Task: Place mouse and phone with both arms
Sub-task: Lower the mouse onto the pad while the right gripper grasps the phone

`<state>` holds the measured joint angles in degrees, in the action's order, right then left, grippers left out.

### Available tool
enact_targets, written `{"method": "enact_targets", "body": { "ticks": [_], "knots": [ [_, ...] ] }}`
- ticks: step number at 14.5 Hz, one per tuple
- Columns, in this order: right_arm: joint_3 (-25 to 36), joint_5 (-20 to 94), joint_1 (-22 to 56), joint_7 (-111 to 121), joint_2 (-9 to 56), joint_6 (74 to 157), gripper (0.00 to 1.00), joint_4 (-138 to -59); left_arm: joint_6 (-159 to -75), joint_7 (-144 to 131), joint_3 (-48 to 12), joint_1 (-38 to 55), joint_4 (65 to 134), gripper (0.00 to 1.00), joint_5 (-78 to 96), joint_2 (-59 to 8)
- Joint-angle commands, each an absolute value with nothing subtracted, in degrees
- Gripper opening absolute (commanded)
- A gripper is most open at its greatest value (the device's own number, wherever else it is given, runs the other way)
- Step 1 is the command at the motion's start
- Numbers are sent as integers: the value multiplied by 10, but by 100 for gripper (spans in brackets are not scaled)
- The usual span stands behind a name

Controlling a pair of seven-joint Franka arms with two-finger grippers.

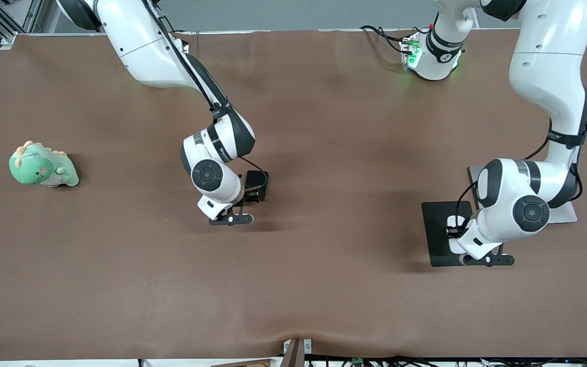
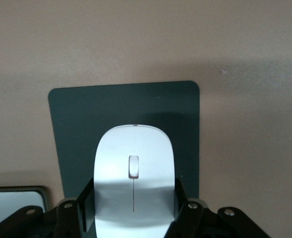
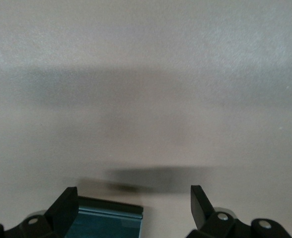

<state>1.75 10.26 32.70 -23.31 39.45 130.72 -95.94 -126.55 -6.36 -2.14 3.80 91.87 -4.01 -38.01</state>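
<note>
I need to place the dark phone [image 3: 106, 220] with its screen left free. My right gripper should grab it by its opposite side edges next.
My left gripper [image 2: 134, 208] is shut on the white mouse [image 2: 134, 171], one finger on each long side. It holds the mouse low over the large black pad [image 2: 76, 124]; I cannot tell whether the mouse touches it. In the front view a bit of the mouse [image 1: 456, 222] shows beside the left gripper [image 1: 454, 230] over the pad [image 1: 438, 244]. My right gripper [image 3: 133, 198] is open over the brown table near its middle. The dark phone [image 3: 106, 220] lies flat below it, close to one finger [image 3: 66, 203]. In the front view the right gripper [image 1: 254, 189] hides most of the phone.
A green plush dinosaur [image 1: 43, 165] sits toward the right arm's end of the table. A closed silver laptop [image 1: 566, 214] lies beside the black pad, partly under the left arm. The brown table cover [image 1: 324, 285] has a small fold at its near edge.
</note>
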Motion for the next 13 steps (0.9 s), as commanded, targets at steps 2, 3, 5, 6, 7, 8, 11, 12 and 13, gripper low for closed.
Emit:
{"method": "enact_targets", "body": {
  "ticks": [2,3,5,6,7,8,11,12,13],
  "knots": [
    [17,147,344,-250,383,1314,100,-995,-1290,-57,-26,30,919,0,-48,-397],
    [17,160,351,-251,383,1314,100,-998,-1299,-57,-26,30,918,0,-48,-402],
    [17,168,363,-261,383,1312,100,-1001,-1324,-58,-26,25,917,0,-47,-410],
    [17,168,363,-264,382,1310,100,-1003,-1331,-58,-26,18,916,0,-47,-413],
    [17,168,364,-265,382,1310,100,-1004,-1340,-57,-26,14,915,0,-47,-417],
    [18,168,367,-266,383,1311,100,-1005,-1350,-57,-26,13,914,0,-47,-423],
    [18,168,373,-265,382,1315,100,-1020,-1374,-58,-26,14,914,0,-47,-436],
    [18,168,373,-266,382,1315,100,-1022,-1374,-58,-26,14,916,0,-47,-436],
    [18,168,373,-270,381,1315,100,-1022,-1374,-57,-26,15,916,1,-47,-436]
  ]
}}
